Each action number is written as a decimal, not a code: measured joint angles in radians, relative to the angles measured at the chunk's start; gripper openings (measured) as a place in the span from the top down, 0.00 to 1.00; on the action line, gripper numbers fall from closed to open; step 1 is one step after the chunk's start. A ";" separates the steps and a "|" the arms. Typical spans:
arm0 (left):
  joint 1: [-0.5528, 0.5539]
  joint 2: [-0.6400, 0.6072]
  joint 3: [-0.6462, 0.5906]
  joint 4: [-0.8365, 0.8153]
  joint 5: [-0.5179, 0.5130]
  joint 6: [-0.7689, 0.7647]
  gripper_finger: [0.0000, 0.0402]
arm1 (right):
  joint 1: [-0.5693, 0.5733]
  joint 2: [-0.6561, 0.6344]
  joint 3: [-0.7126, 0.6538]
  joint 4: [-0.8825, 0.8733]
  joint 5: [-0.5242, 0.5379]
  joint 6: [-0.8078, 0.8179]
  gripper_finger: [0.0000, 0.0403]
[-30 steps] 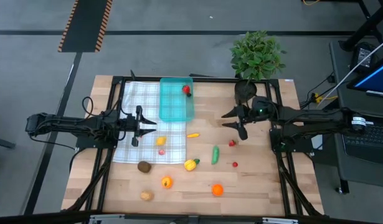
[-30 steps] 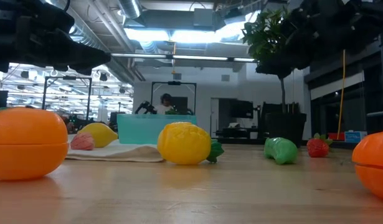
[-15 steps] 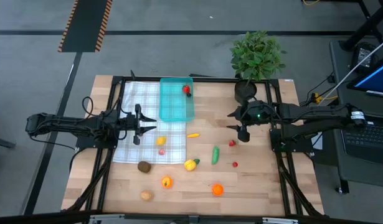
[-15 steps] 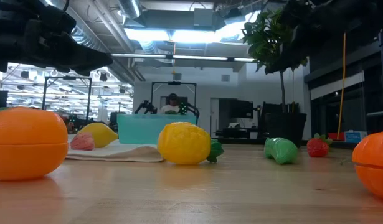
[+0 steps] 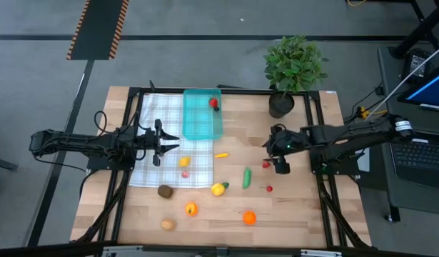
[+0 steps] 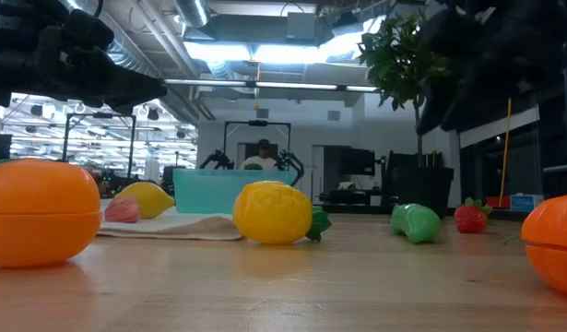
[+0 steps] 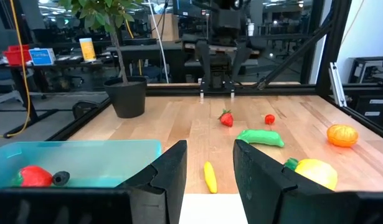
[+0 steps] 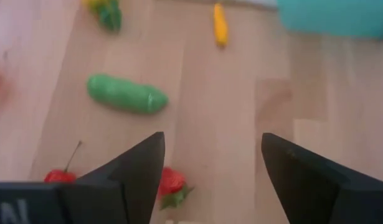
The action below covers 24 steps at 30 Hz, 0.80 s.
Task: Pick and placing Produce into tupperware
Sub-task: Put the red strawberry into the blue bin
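Observation:
My right gripper grabs the strawberry by its red body [image 5: 265,163] next, to put it into the teal tupperware [image 5: 202,114].
The produce lies scattered on the wooden table: a strawberry [image 5: 265,164], a cherry [image 5: 269,188], a green piece [image 5: 246,177], a yellow pepper [image 5: 218,188], oranges [image 5: 249,217] and brown pieces [image 5: 165,190]. The teal tupperware [image 5: 202,114] stands at the far middle with a red piece [image 5: 213,103] and a small dark one in it. My right gripper [image 5: 271,150] hovers open above the strawberry [image 8: 171,183], tipped down; its fingers touch nothing. My left gripper [image 5: 165,143] waits open and level over the checked cloth, beside the tupperware [image 7: 85,158].
A white checked cloth [image 5: 158,160] under the tupperware's left side carries a yellow piece [image 5: 184,162] and a pink one [image 5: 185,173]. A potted plant [image 5: 294,68] stands at the far right corner. A small yellow piece [image 5: 220,154] lies near the cloth's edge.
My right gripper has swung away from the plant pot toward the table's near edge and tipped from almost level to pointing down at the strawberry. The produce and the tupperware have stayed where they were.

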State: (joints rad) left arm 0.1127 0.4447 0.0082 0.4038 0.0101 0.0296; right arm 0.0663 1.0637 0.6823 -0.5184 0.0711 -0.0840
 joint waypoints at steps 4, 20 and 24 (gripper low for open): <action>0.000 0.000 0.000 0.000 -0.001 0.000 0.69 | 0.027 0.050 0.000 -0.026 0.004 0.005 0.33; 0.000 0.000 0.000 -0.003 -0.001 0.000 0.69 | 0.044 0.236 0.000 -0.090 0.054 0.055 0.33; 0.000 0.000 0.000 -0.006 -0.001 0.000 0.69 | 0.044 0.264 0.000 -0.083 0.017 0.057 0.33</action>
State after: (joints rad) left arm 0.1127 0.4449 0.0082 0.3975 0.0090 0.0296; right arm 0.1108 1.3280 0.6823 -0.6010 0.0880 -0.0270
